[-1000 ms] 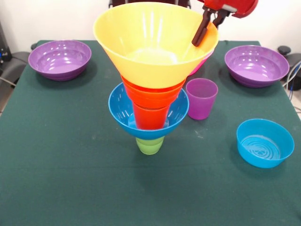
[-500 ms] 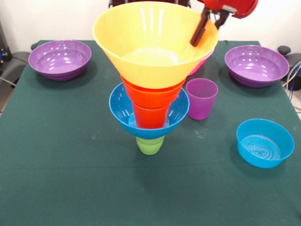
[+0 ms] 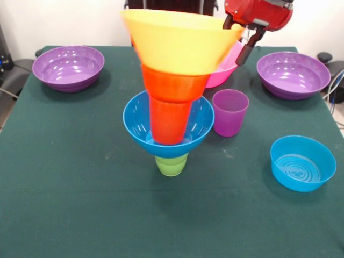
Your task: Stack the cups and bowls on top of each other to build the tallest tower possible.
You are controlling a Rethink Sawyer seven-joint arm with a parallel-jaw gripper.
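The bowl's broad outer side [image 3: 181, 45] is far wider than my open fingers, so my gripper next needs to grip the large yellow-orange bowl by the edge of its rim [image 3: 237, 31].
The tower leans: a green cup [image 3: 172, 164] on the table carries a medium blue bowl [image 3: 137, 121], then an orange cup [image 3: 169, 121] and a small orange bowl [image 3: 174, 86]. The large yellow-orange bowl [image 3: 180, 43] on top is tipped away from the camera, showing its outer wall. My gripper [image 3: 239, 45] is at that bowl's right rim, open. One finger [image 3: 248, 48] hangs outside the rim, and the other is mostly hidden behind the bowl. A purple cup [image 3: 230, 112] stands just right of the tower.
A pink bowl [image 3: 228, 67] sits behind the tower, partly hidden by it. Wide purple bowls stand at the back left [image 3: 68, 67] and back right [image 3: 293, 74]. A small blue bowl [image 3: 302, 163] rests at the front right on the green cloth.
The yellow-orange bowl has tipped away from the camera and the orange cup and bowl lean with it. My gripper's finger has come out of the bowl and now hangs outside its right rim.
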